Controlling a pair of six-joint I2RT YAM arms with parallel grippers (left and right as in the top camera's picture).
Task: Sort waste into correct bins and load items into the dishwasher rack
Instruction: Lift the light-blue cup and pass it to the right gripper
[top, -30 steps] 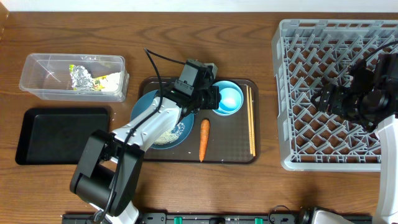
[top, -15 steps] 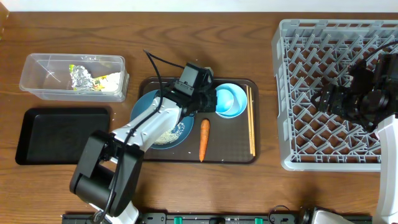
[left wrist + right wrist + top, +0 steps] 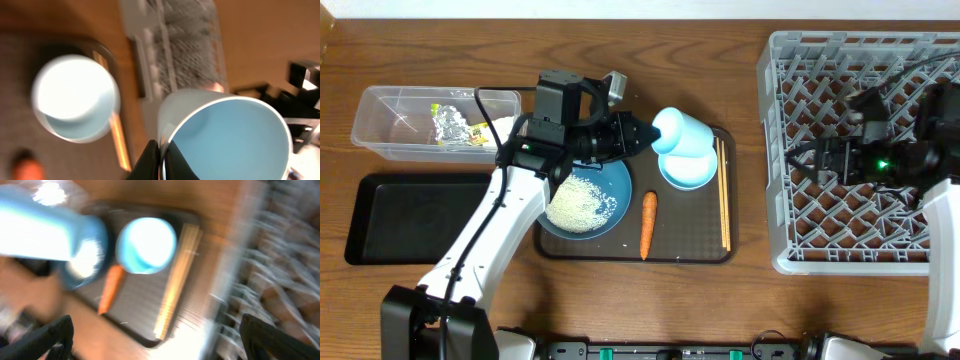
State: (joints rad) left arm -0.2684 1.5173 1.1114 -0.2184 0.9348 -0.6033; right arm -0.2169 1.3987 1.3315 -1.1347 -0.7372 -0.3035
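The robot's right gripper should next grab the light-blue cup by its outer sides, while the left gripper pinches the cup by the rim, so that the cup can be loaded into the rack (image 3: 865, 60).
My left gripper (image 3: 642, 135) is shut on the rim of a light-blue cup (image 3: 678, 130) and holds it tilted above the brown serving tray (image 3: 705, 250). The left wrist view shows the fingertips (image 3: 161, 155) pinching that cup's wall (image 3: 230, 135). A light-blue bowl (image 3: 685, 170) sits on the tray. The dark-blue bowl (image 3: 582, 198) holds white rice. The carrot (image 3: 647, 222) and the chopsticks (image 3: 723, 195) lie on the tray. My right gripper (image 3: 800, 158) is open and empty over the left part of the grey rack (image 3: 865, 60). The white-pink cup is out of view.
The clear tub (image 3: 380, 125) at the back left holds silver foil (image 3: 448, 124) and wrapper scraps (image 3: 490, 130). The black tray (image 3: 420, 215) lies in front of it. The right wrist view shows the carrot (image 3: 110, 290), the chopsticks (image 3: 175, 295) and the resting bowl (image 3: 147, 245), blurred.
My left gripper has lifted the light-blue cup off the light-blue bowl and pulled back left, uncovering the rice bowl. The right gripper has shifted left over the rack.
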